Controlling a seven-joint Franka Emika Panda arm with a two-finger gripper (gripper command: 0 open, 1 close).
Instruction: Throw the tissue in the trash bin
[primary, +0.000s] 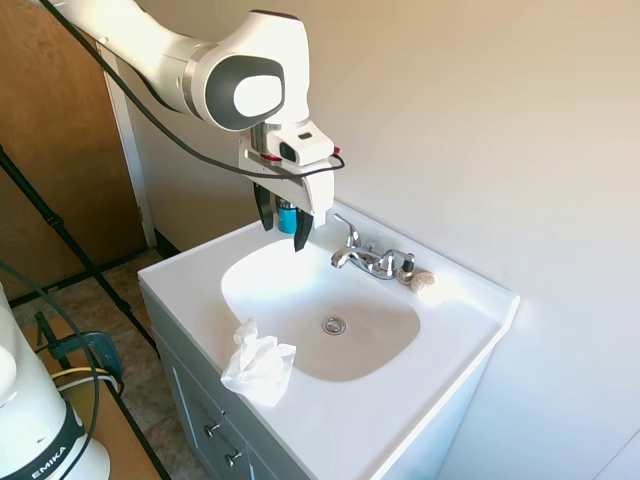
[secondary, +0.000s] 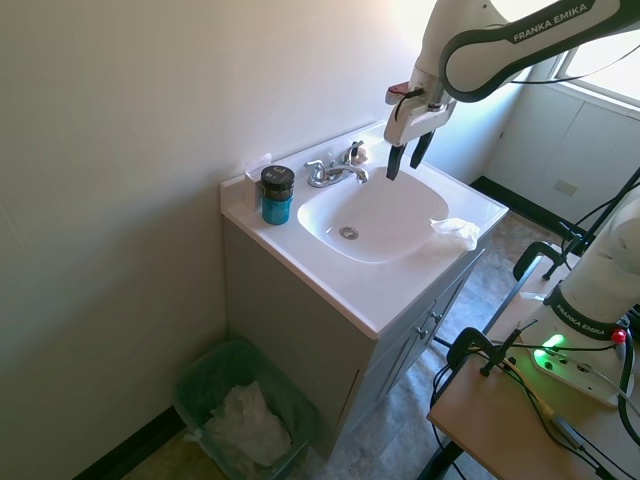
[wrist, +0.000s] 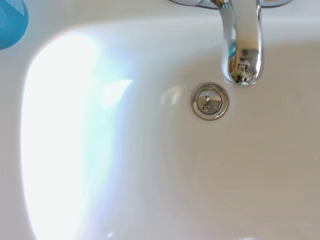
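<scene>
I should next use my gripper to grab the tissue by the tissue's crumpled middle. That part stands up, while the tissue's thin edges spread over the counter.
A crumpled white tissue lies on the front rim of the white sink counter, also seen as the tissue at the counter's front corner. My gripper hangs open in the air above the basin, well behind and above the tissue, with nothing between its fingers; the same gripper shows near the faucet. The trash bin stands on the floor beside the cabinet, lined with a green bag and holding white paper. The wrist view shows the basin, the faucet and part of the blue jar, not the tissue.
A chrome faucet rises at the back of the sink, with the drain below its spout. A blue jar with a dark lid stands at the counter's back corner. A wall runs behind the sink.
</scene>
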